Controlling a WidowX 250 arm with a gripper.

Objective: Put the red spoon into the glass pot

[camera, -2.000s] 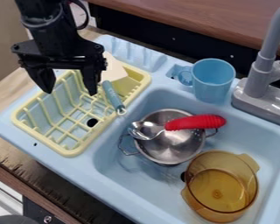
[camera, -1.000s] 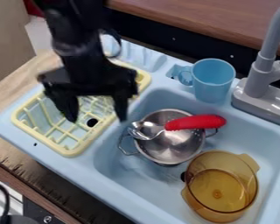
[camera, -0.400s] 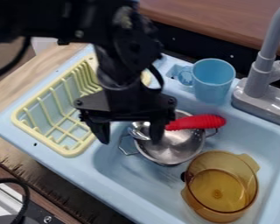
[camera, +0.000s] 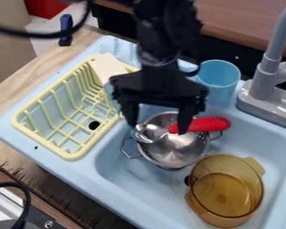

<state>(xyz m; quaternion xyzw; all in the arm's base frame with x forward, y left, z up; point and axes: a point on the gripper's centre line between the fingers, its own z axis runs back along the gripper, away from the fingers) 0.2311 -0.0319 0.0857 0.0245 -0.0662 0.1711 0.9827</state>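
My gripper is to grab the red spoon [camera: 208,125] by its red handle next, and it needs to do so to put the spoon into the amber glass pot.
The black gripper [camera: 158,127] hangs above the metal colander, open, its fingers wide apart with nothing held between them. One finger overlaps the spoon near the start of its handle. The red spoon [camera: 208,125] lies across the colander [camera: 176,154], its red handle toward the right and its silver head at the colander's left side. Lower right in the sink stands the amber glass pot [camera: 222,197], with nothing visible inside it.
A yellow dish rack [camera: 71,156] is left of the sink [camera: 133,197], holding a pale spatula [camera: 107,67]. Behind the sink stands a blue cup [camera: 220,76], partly behind the arm. The grey faucet [camera: 266,85] rises at the right.
The arm came from above the dish rack at upper left, moving right until its gripper hung over the colander. The spoon, colander and pot have stayed put.
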